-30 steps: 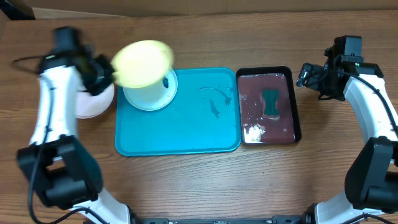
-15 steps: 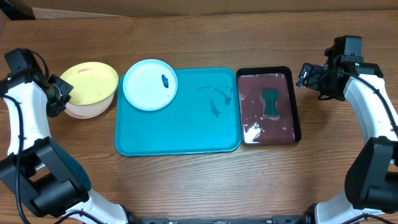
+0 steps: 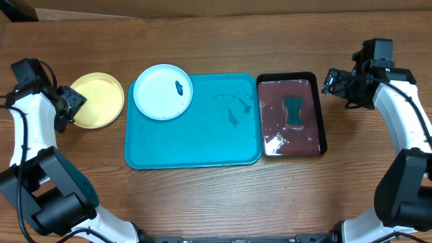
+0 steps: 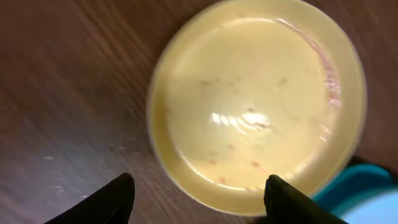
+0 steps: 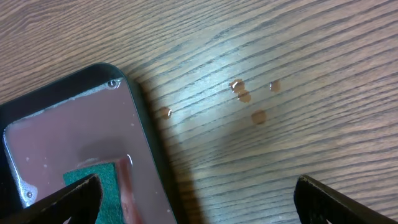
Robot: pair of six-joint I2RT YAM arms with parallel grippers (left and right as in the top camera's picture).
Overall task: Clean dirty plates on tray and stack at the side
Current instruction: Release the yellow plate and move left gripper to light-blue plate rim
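Note:
My left gripper grabs the pale plate by its rim nearest the yellow plate next, leaving the pale plate's smudged side open to clean.
A yellow plate (image 3: pixel 98 100) lies stacked on another plate left of the turquoise tray (image 3: pixel 202 145). My left gripper (image 3: pixel 67 104) is at that plate's left edge, open and holding nothing. In the left wrist view the yellow plate (image 4: pixel 258 106) fills the frame, its near rim just ahead of my open left gripper (image 4: pixel 200 193). A pale plate (image 3: pixel 163 92) with a dark smudge sits on the tray's far left corner. Far to the right, my right gripper (image 3: pixel 331 81) hangs open and empty. In its wrist view the right gripper (image 5: pixel 199 199) straddles the black tray's edge.
A smaller black tray (image 3: pixel 321 121) with reddish water and a green sponge (image 3: pixel 293 111) stands right of the turquoise tray. Dark smears (image 3: pixel 233 111) mark the turquoise tray's floor. A few droplets (image 5: pixel 242 93) dot the wood near the black tray (image 5: pixel 140 118).
The left arm carried the yellow plate from above the tray out to the left, set it down on top of another plate and opened its jaws. The right arm has not moved.

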